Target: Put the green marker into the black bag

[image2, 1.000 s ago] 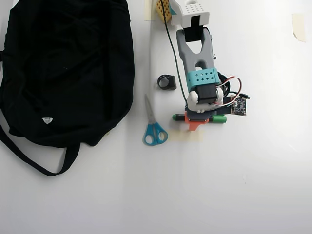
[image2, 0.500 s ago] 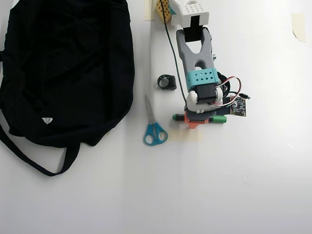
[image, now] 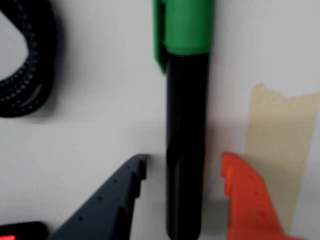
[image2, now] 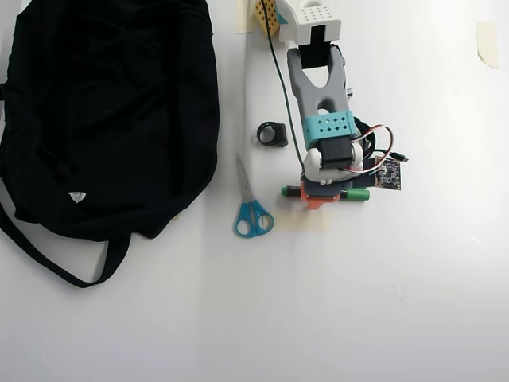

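The green marker [image: 187, 100] should go into the black bag. My gripper should pick it up by its dark body [image: 186, 145] next.
The green marker [image: 187, 100] lies on the white table, its dark barrel running up to a bright green cap in the wrist view. My gripper [image: 184, 160] is open and straddles the barrel, dark grey finger [image: 120, 195] on the left and orange finger [image: 247, 200] on the right, each a small gap away from it. From overhead, the gripper [image2: 318, 195] covers the marker's middle, and only the green ends [image2: 358, 194] stick out. The black bag [image2: 111, 111] lies flat at the far left, well apart from the arm.
Blue-handled scissors [image2: 250, 207] lie between bag and gripper. A small black ring-shaped object [image2: 272, 134] sits beside the arm. A coiled black cable [image: 25, 75] is close to the marker's cap end. Tan tape [image: 280, 130] is stuck by the orange finger.
The gripper has shifted very slightly over the marker, and less of the orange finger shows from overhead. The marker, bag and scissors have not moved.
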